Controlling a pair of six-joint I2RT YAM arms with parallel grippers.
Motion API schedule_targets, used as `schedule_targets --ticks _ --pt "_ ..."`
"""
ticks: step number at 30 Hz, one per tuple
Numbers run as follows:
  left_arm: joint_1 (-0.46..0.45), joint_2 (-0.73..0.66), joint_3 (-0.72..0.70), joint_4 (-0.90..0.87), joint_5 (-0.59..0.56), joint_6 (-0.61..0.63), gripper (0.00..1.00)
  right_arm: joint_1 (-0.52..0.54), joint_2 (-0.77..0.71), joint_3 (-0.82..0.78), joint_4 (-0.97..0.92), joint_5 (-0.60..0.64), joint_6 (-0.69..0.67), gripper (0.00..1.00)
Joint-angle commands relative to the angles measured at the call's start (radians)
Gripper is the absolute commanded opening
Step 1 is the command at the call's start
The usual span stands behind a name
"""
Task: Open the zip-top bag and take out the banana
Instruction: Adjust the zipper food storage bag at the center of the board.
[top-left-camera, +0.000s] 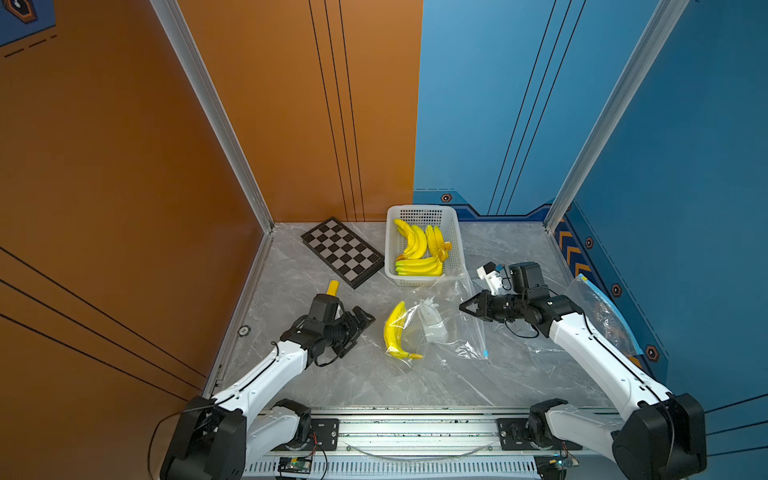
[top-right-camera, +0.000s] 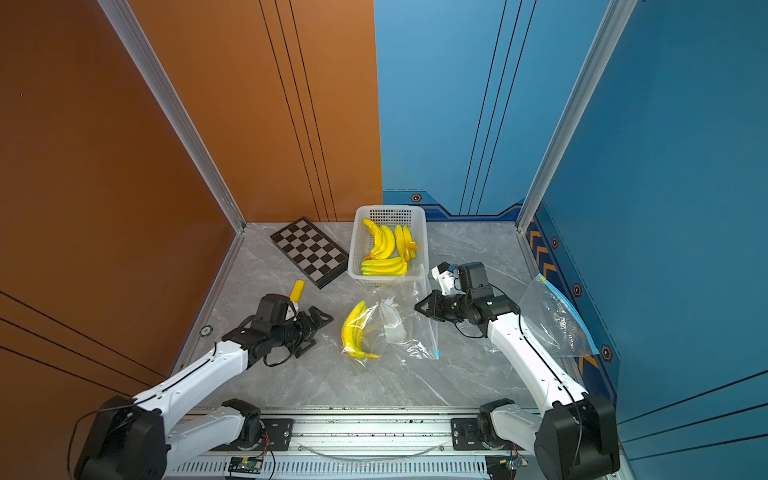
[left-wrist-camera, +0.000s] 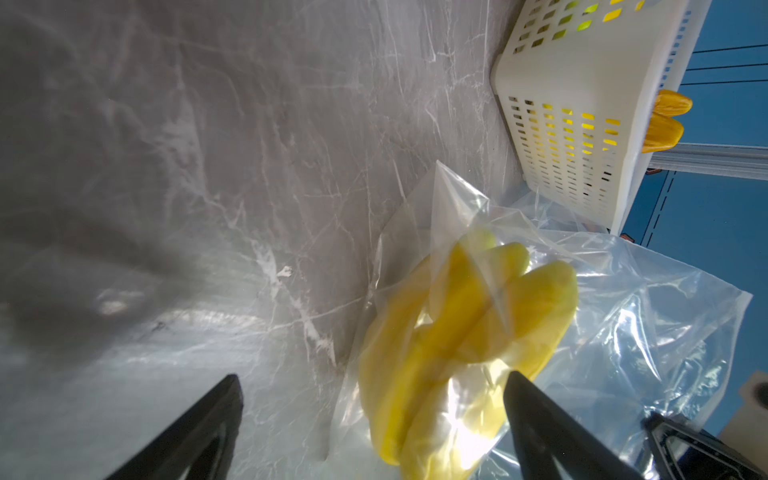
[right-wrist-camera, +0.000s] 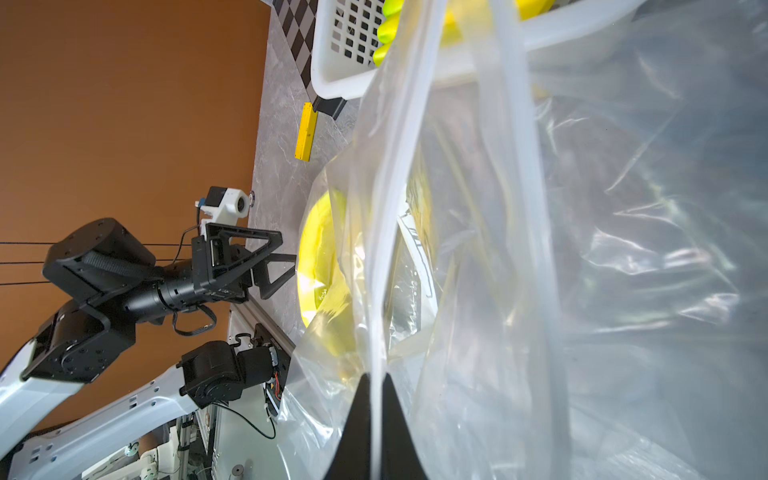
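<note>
The left gripper pinches the zip-top bag's film at the banana end, opposite the zip edge, next. That leaves the opening free to take out the banana.
A clear zip-top bag (top-left-camera: 440, 328) (top-right-camera: 401, 328) lies on the marble table, with the yellow banana (top-left-camera: 392, 332) (top-right-camera: 352, 332) inside at its left end. My right gripper (top-left-camera: 463, 307) (top-right-camera: 417, 307) (right-wrist-camera: 376, 378) is shut on the bag's zip edge (right-wrist-camera: 390, 208), and the plastic (right-wrist-camera: 582, 249) hangs in front of the right wrist camera. My left gripper (top-left-camera: 365, 318) (top-right-camera: 322, 318) (left-wrist-camera: 374, 376) stands open just left of the banana (left-wrist-camera: 457, 332), touching nothing. Through the film the banana (right-wrist-camera: 320, 257) shows beside the left gripper.
A white basket (top-left-camera: 422, 208) (top-right-camera: 390, 208) of bananas stands just behind the bag. A chessboard (top-left-camera: 343, 251) lies at the back left, with a yellow block (top-left-camera: 332, 286) near the left wrist. Another zip-top bag (top-left-camera: 602, 311) leans on the right wall.
</note>
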Motion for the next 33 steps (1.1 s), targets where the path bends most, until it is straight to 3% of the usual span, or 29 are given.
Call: schedule_targets --ticks 1,6,13,19,22,23,24,28,33 --pt "0.011 0.104 0.074 0.092 0.090 0.067 0.98 0.008 0.007 -0.008 -0.030 0.005 -0.031 0.06" --pt "0.002 0.257 0.142 0.185 0.126 0.055 1.00 0.016 0.026 0.007 -0.032 0.008 -0.033 0.05" --pt "-0.063 0.408 0.181 0.276 0.144 0.016 0.88 0.016 0.059 0.022 -0.030 0.017 -0.044 0.05" --pt "-0.050 0.438 0.182 0.326 0.160 -0.011 0.53 0.013 0.089 0.025 -0.029 0.015 -0.055 0.05" --pt "-0.043 0.439 0.201 0.325 0.165 -0.015 0.22 0.015 0.105 0.027 -0.029 0.015 -0.060 0.05" --pt "-0.043 0.438 0.208 0.322 0.167 -0.016 0.05 0.015 0.111 0.026 -0.026 0.013 -0.060 0.05" --pt "-0.044 0.431 0.217 0.310 0.166 -0.014 0.00 0.017 0.116 0.026 -0.021 0.011 -0.061 0.05" --pt "-0.046 0.356 0.279 0.175 0.145 0.032 0.00 0.019 0.129 0.027 -0.001 0.007 -0.056 0.05" --pt "-0.057 0.202 0.572 -0.249 0.032 0.159 0.00 0.017 0.144 0.019 0.030 0.037 -0.058 0.02"
